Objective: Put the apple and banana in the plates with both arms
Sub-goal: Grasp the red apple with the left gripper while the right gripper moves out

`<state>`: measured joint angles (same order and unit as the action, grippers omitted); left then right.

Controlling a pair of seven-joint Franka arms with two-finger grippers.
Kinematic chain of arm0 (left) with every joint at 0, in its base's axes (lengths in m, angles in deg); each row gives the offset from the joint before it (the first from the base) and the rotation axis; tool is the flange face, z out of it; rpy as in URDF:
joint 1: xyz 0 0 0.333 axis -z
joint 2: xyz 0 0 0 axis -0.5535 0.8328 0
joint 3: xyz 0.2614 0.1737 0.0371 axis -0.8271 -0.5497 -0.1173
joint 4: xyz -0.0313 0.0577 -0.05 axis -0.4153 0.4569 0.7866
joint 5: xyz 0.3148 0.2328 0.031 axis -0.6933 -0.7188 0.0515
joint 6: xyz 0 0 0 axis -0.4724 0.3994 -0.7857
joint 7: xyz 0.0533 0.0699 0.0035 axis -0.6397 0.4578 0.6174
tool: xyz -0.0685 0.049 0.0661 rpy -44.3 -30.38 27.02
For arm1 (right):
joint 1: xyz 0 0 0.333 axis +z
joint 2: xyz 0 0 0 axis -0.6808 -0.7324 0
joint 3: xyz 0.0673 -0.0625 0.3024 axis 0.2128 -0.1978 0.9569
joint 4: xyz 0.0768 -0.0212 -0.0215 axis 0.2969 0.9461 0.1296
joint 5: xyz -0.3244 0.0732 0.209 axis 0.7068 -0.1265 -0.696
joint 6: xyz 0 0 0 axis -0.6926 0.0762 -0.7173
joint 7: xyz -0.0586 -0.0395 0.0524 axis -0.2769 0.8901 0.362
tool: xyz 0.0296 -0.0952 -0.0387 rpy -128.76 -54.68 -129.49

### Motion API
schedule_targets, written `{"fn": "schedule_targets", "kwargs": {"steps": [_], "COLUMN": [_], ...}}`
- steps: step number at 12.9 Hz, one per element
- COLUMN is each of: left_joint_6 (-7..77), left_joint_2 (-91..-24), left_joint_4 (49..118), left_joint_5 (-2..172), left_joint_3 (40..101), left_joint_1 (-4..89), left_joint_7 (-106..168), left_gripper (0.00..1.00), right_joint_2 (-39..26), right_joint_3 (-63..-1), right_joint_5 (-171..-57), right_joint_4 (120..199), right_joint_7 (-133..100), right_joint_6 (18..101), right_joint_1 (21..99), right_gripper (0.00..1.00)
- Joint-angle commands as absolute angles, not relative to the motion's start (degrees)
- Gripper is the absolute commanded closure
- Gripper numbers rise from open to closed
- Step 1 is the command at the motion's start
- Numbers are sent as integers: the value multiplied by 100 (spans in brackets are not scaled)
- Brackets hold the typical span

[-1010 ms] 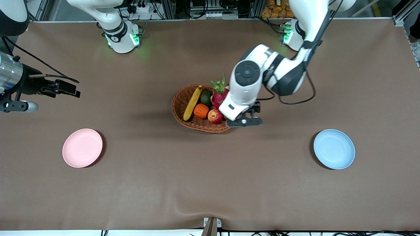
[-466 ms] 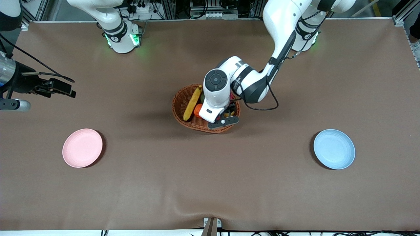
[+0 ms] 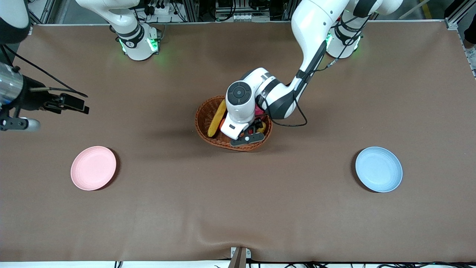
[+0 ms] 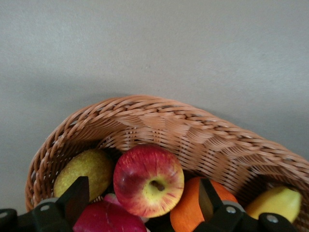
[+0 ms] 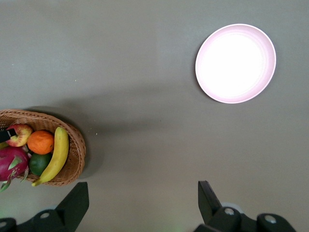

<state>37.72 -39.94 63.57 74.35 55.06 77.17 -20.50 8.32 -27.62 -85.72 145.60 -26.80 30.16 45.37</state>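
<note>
The apple needs to go onto a plate [image 3: 378,169]. My left gripper needs to grab the apple by its round red sides next.
The apple [image 4: 148,180], red with yellow patches, lies in the wicker basket [image 3: 202,111] between the spread fingers of my left gripper [image 4: 143,203], which is open and low over it. In the front view my left gripper [image 3: 254,129] is in the basket and the hand hides the apple. The banana [image 3: 217,117] lies along the basket's side toward the right arm's end. My right gripper [image 3: 76,103] is open and empty, high over the table at the right arm's end. The pink plate [image 3: 93,168] and the blue plate [image 3: 378,169] are empty.
The basket also holds an orange ridged fruit [image 4: 193,208], a pink dragon fruit [image 4: 108,217] and a yellow-green fruit [image 4: 84,169]. The right wrist view shows the basket [image 5: 72,145], the banana [image 5: 54,157] and the pink plate [image 5: 235,63].
My left gripper has moved from beside the basket to over the fruit and come down around the apple. The right arm has shifted only slightly.
</note>
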Motion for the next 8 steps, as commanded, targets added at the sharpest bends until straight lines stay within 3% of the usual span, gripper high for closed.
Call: {"fn": "schedule_targets", "kwargs": {"steps": [1,5,8], "left_joint_6": [3786,3794,3926], "left_joint_2": [-3861,-3722,-3624], "left_joint_4": [6204,6187,6178], "left_joint_5": [7386,7439,7439], "left_joint_3": [5441,5449,5458], "left_joint_1": [7773,7773,7791], "left_joint_7": [-2121,-2288,-2499], "left_gripper": [0,0,6], "right_joint_2": [608,144,2], "right_joint_3": [-2762,-2762,-2762], "right_joint_5": [-8632,-8579,-8657], "right_joint_4": [14421,14421,14430], "right_joint_7": [-2692,-2666,-2683], "right_joint_6": [3117,3214,3161], "right_joint_1": [4651,4993,4968], "right_gripper": [0,0,0]}}
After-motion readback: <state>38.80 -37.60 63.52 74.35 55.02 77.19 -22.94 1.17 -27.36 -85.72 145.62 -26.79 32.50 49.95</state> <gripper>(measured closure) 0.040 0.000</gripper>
